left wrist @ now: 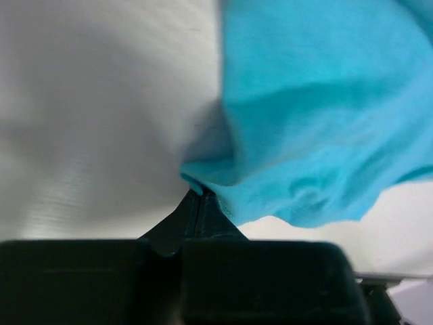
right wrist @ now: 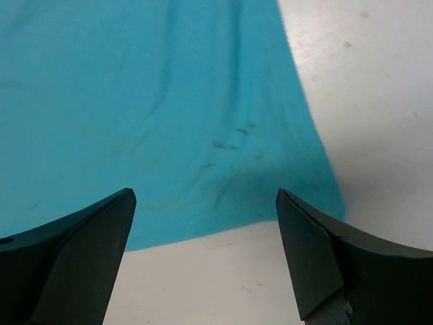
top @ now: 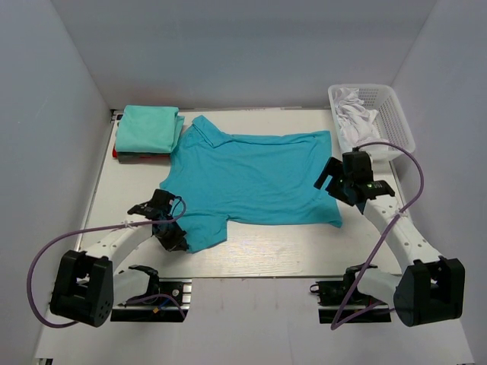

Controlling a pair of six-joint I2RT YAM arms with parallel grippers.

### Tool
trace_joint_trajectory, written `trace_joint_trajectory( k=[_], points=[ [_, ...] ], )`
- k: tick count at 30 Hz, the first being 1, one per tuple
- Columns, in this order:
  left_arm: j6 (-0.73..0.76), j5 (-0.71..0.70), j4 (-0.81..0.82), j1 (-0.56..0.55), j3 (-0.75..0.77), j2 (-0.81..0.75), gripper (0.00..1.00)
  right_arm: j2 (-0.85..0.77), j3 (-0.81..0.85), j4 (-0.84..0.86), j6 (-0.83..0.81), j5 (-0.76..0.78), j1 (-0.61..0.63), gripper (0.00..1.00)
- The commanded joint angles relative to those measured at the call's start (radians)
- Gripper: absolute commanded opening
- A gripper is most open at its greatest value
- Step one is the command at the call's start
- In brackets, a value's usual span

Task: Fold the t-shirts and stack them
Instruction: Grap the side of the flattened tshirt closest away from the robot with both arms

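My left gripper is holding the sleeve. Next, my right gripper will grab the turquoise t-shirt's near hem corner (top: 337,222) (right wrist: 333,207) to match it and fold the t-shirt's near side over.
A bright turquoise t-shirt (top: 259,175) lies spread flat on the white table, collar at the far left. My left gripper (top: 176,240) is shut on the edge of its near-left sleeve. In the left wrist view the closed fingertips (left wrist: 199,194) pinch a fold of the turquoise cloth (left wrist: 318,115). My right gripper (top: 330,181) is open and empty, hovering over the shirt's right hem corner. In the right wrist view its gripper (right wrist: 206,198) straddles the hem edge of the shirt (right wrist: 169,101). A folded mint-teal t-shirt (top: 148,128) tops a stack at the far left.
A white plastic basket (top: 397,114) holding white cloth (top: 351,114) stands at the far right corner. Darker and red folded items (top: 122,154) lie under the mint shirt. White walls enclose the table on three sides. Bare table (top: 304,247) lies in front of the shirt.
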Motion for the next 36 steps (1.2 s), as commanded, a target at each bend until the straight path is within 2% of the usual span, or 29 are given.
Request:
trace_joint_trajectory(
  k=[1,8,11,15,22,28,33,36],
  points=[
    [0.026,0.014,0.096,-0.008,-0.039,0.003,0.00,-0.031,-0.030,-0.088,0.054,0.084,-0.018,0.90],
    [0.067,0.025,0.047,-0.008,-0.002,-0.006,0.00,-0.063,-0.076,-0.216,0.057,0.101,-0.043,0.90],
    [0.080,0.025,0.029,-0.008,0.018,-0.040,0.00,-0.074,-0.148,-0.239,0.095,0.124,-0.052,0.90],
    [0.104,0.060,0.029,-0.008,0.018,-0.017,0.00,-0.065,-0.230,-0.141,0.103,0.089,-0.069,0.90],
    [0.115,0.059,0.015,-0.008,0.030,0.042,0.00,0.061,-0.237,-0.060,0.083,0.060,-0.104,0.90],
    [0.115,0.050,0.004,-0.008,0.039,0.043,0.00,0.067,-0.228,-0.039,0.083,0.049,-0.129,0.90],
    [0.115,0.050,0.004,-0.008,0.039,0.043,0.00,0.058,-0.227,-0.041,0.062,0.104,-0.147,0.90],
    [0.115,0.050,0.004,-0.008,0.039,0.043,0.00,0.087,-0.227,-0.053,0.047,0.104,-0.161,0.86]
  ],
)
